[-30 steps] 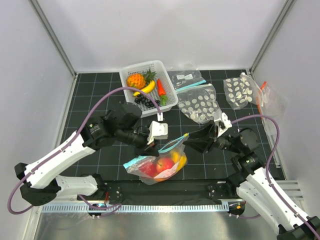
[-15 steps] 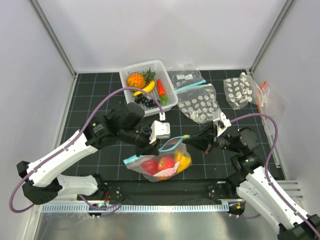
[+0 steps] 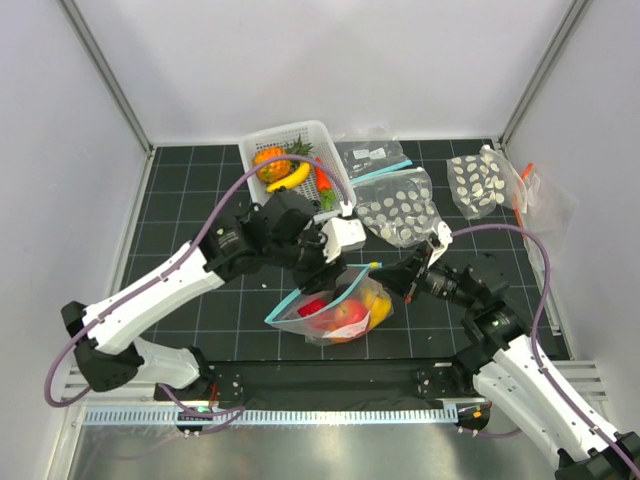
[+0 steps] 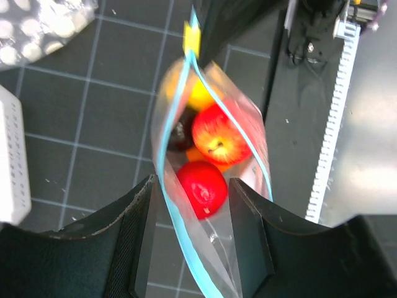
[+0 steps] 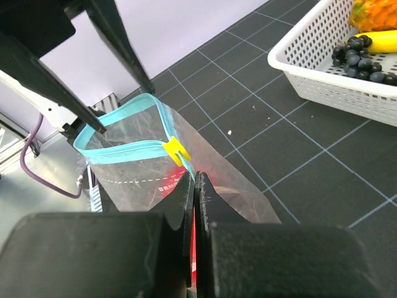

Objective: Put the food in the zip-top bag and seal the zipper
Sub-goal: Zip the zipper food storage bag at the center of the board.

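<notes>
I should next pinch the yellow slider (image 4: 192, 40) with my left gripper from both sides of the teal zipper (image 4: 162, 155). Then I can slide it along to seal.
The zip-top bag (image 3: 335, 305) hangs low between both arms, and the food shows inside: a red apple (image 4: 201, 189), a red-yellow apple (image 4: 217, 139), an orange piece (image 4: 208, 162) and a yellow one (image 4: 198, 96). The teal zipper (image 4: 162, 155) gapes over most of its length. Its yellow slider (image 5: 175, 149) sits at the right end. My right gripper (image 5: 194, 177) is shut on the bag's rim just beside that slider. My left gripper (image 4: 192, 183) is open, its fingers (image 4: 146, 236) astride the bag's left end without pinching it. From above, the left gripper (image 3: 318, 282) and right gripper (image 3: 385, 280) flank the bag.
A white basket (image 3: 335, 170) at the back holds a pineapple, a banana, grapes (image 5: 360, 62) and a red chili. Dotted bags (image 3: 395, 208) (image 3: 478, 183), a printed bag (image 3: 370, 155) and an orange-strip bag (image 3: 540, 195) lie behind and to the right. A toothed rail (image 4: 329, 124) borders the near edge.
My right gripper closed on the bag's rim by the slider. My left gripper let go and opened, and its arm swung right and back over the bag, which shifted right.
</notes>
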### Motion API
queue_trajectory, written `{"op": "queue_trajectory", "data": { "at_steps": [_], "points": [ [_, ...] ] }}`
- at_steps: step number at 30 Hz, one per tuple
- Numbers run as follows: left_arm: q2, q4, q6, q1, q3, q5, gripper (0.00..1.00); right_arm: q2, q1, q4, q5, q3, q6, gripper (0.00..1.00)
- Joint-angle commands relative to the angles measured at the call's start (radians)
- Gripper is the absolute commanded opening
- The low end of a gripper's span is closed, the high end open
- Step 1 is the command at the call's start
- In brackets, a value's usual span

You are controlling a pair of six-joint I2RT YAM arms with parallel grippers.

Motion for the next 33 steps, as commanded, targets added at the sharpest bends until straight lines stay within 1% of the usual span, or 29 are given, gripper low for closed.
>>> {"op": "queue_trajectory", "data": {
  "at_steps": [1,8,14,19,26,33],
  "points": [
    [0.06,0.073,-0.002,0.003,0.109,-0.016,0.52,-0.016,0.005,-0.028,0.032,0.028,-0.015,0.01],
    [0.151,0.064,0.024,0.002,0.232,-0.001,0.53,-0.049,0.005,-0.118,0.047,0.076,-0.032,0.01],
    [0.174,0.089,0.027,0.002,0.259,0.053,0.52,-0.062,0.005,-0.21,0.063,0.128,-0.037,0.01],
    [0.206,0.104,0.022,-0.001,0.291,0.087,0.5,-0.075,0.005,-0.229,0.064,0.143,-0.038,0.01],
    [0.255,0.123,0.048,-0.033,0.317,0.102,0.47,-0.081,0.005,-0.24,0.052,0.152,-0.04,0.01],
    [0.284,0.13,0.048,-0.046,0.34,0.137,0.46,-0.085,0.005,-0.244,0.05,0.154,-0.043,0.01]
  ]
}}
